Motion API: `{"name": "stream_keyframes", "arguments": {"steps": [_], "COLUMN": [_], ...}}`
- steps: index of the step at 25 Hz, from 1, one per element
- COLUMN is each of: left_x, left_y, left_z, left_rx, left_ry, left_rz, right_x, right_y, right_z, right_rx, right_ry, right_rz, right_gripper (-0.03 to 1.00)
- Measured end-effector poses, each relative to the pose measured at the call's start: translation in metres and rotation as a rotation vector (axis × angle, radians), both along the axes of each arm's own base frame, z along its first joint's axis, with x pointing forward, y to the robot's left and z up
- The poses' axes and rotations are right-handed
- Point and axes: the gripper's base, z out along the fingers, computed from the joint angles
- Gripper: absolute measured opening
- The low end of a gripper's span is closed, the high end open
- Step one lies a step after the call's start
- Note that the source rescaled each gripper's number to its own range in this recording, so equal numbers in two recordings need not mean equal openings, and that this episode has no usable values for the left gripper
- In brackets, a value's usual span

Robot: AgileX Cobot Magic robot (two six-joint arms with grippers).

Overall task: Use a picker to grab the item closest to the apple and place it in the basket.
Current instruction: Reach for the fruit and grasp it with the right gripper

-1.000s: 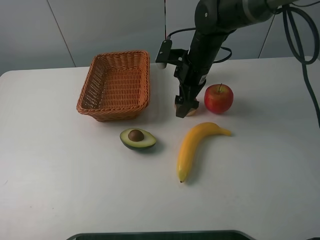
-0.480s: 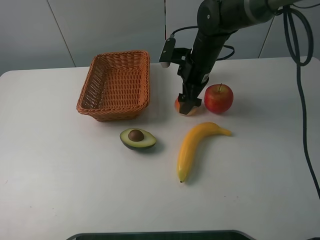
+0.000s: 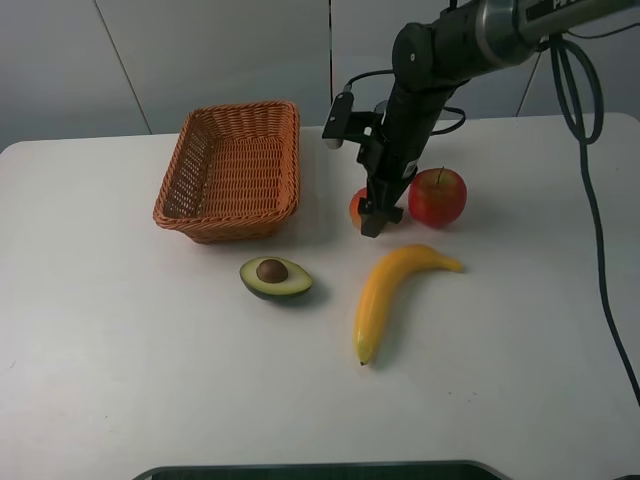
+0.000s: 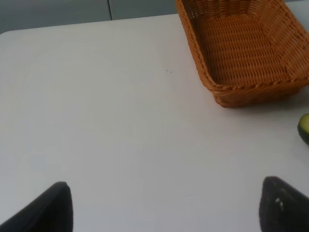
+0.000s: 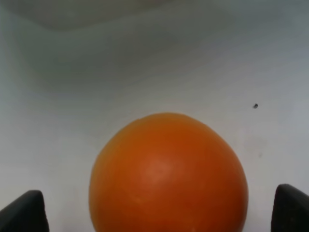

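Note:
The item closest to the apple needs to go in the basket. My right gripper will next grab the orange fruit (image 3: 358, 204) by its round sides to place it there.
A small round orange fruit (image 3: 358, 204) lies on the white table just left of the red apple (image 3: 438, 196). My right gripper (image 3: 371, 218) reaches down right beside it, and its dark fingers cover part of the fruit. In the right wrist view the orange fruit (image 5: 169, 174) fills the middle, and the gripper (image 5: 154, 212) is open, with both fingertips well clear of its sides. The woven basket (image 3: 225, 232) stands to the left, with nothing in it. Only the left wrist view shows my left gripper (image 4: 164, 208), which is open over bare table.
Half an avocado (image 3: 275, 277) lies in front of the basket, and a banana (image 3: 390, 290) lies in front of the apple. The left wrist view shows the basket (image 4: 251, 89) and a sliver of the avocado (image 4: 305, 128). A black cable hangs at the right.
The right arm has shifted and tilted above the orange fruit. The fruit was almost hidden under the fingers and now shows more at their left side.

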Motion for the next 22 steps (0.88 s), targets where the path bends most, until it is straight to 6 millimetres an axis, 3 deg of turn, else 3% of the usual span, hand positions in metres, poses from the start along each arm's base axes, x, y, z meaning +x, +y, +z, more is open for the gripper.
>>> {"name": "stream_keyframes", "arguments": {"steps": [10, 18, 19, 20, 21, 22], "left_x": [0.000, 0.000, 0.000, 0.000, 0.000, 0.000], "left_y": [0.000, 0.000, 0.000, 0.000, 0.000, 0.000], "left_z": [0.000, 0.000, 0.000, 0.000, 0.000, 0.000], "left_rx": [0.000, 0.000, 0.000, 0.000, 0.000, 0.000], "left_ry": [0.000, 0.000, 0.000, 0.000, 0.000, 0.000], "left_rz": [0.000, 0.000, 0.000, 0.000, 0.000, 0.000], "right_x": [0.004, 0.006, 0.006, 0.006, 0.006, 0.006], "right_y": [0.001, 0.002, 0.002, 0.002, 0.002, 0.002], "right_z": [-0.021, -0.022, -0.022, -0.022, -0.022, -0.022], "right_rx": [0.001, 0.013, 0.013, 0.013, 0.012, 0.011], "right_ry": [0.004, -0.017, -0.017, -0.017, -0.015, -0.013], "right_rz": [-0.025, -0.047, -0.047, -0.047, -0.046, -0.046], "right_gripper": [1.00, 0.99, 0.90, 0.70, 0.46, 0.10]}}
